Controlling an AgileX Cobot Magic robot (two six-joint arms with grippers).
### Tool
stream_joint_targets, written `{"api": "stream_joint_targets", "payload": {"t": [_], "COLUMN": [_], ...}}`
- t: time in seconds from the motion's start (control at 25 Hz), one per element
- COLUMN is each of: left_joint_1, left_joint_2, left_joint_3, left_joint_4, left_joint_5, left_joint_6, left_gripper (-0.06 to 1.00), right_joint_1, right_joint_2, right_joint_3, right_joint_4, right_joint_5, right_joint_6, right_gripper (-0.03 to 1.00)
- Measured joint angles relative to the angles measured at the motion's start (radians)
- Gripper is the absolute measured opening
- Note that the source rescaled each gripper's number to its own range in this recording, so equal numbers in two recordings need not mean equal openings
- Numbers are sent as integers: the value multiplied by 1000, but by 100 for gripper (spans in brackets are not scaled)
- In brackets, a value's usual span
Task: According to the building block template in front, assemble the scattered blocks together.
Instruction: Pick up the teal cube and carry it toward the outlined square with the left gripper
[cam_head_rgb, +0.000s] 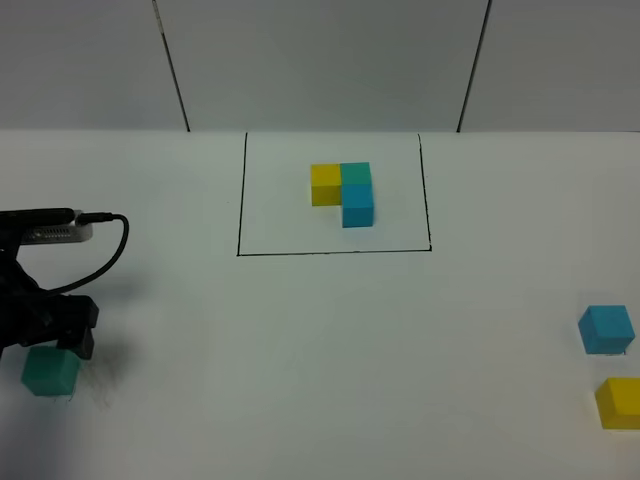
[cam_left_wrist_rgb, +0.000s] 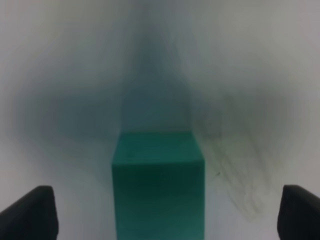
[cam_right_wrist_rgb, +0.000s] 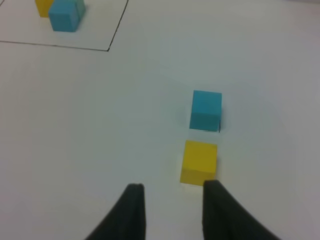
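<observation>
I should grip the teal-green cube (cam_head_rgb: 50, 370) by opposite sides next with my left gripper. Then I can start to copy the block template (cam_head_rgb: 342, 194).
The template (cam_head_rgb: 345, 190) is an L of yellow, teal-green and sky-blue cubes inside a black-line rectangle (cam_head_rgb: 335, 252) at the back middle. The loose teal-green cube (cam_head_rgb: 50, 370) sits at the front left. My left gripper (cam_head_rgb: 58, 345) is over it. In the left wrist view the cube (cam_left_wrist_rgb: 158, 185) stands centred between the wide-open fingers (cam_left_wrist_rgb: 31, 215), with gaps on both sides. The loose sky-blue cube (cam_head_rgb: 606, 330) and yellow cube (cam_head_rgb: 620, 402) sit at the right edge. My right gripper (cam_right_wrist_rgb: 172, 202) is open and empty, just short of the yellow cube (cam_right_wrist_rgb: 199, 162); the sky-blue cube (cam_right_wrist_rgb: 205, 110) lies beyond it.
A black cable (cam_head_rgb: 105, 250) loops from the left arm over the white table (cam_head_rgb: 320, 360). Grey wall panels (cam_head_rgb: 320, 60) stand behind the table. A corner of the template rectangle (cam_right_wrist_rgb: 107, 49) shows in the right wrist view. The right arm is out of the exterior high view.
</observation>
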Motion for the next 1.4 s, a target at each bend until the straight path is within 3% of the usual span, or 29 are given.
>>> {"api": "stream_joint_targets", "payload": {"t": [0.32,1.4], "left_joint_1": [0,0], "left_joint_2": [27,57], "left_joint_3": [42,43], "left_joint_4": [0,0], "left_joint_5": [-87,-87], "left_joint_6": [0,-1], "left_gripper": [92,83], "right_joint_1": [0,0], "right_joint_2": [0,0], "right_joint_3": [0,0], "right_joint_4": [0,0], "right_joint_5": [0,0], "right_joint_6": [0,0], "right_gripper": [0,0]}}
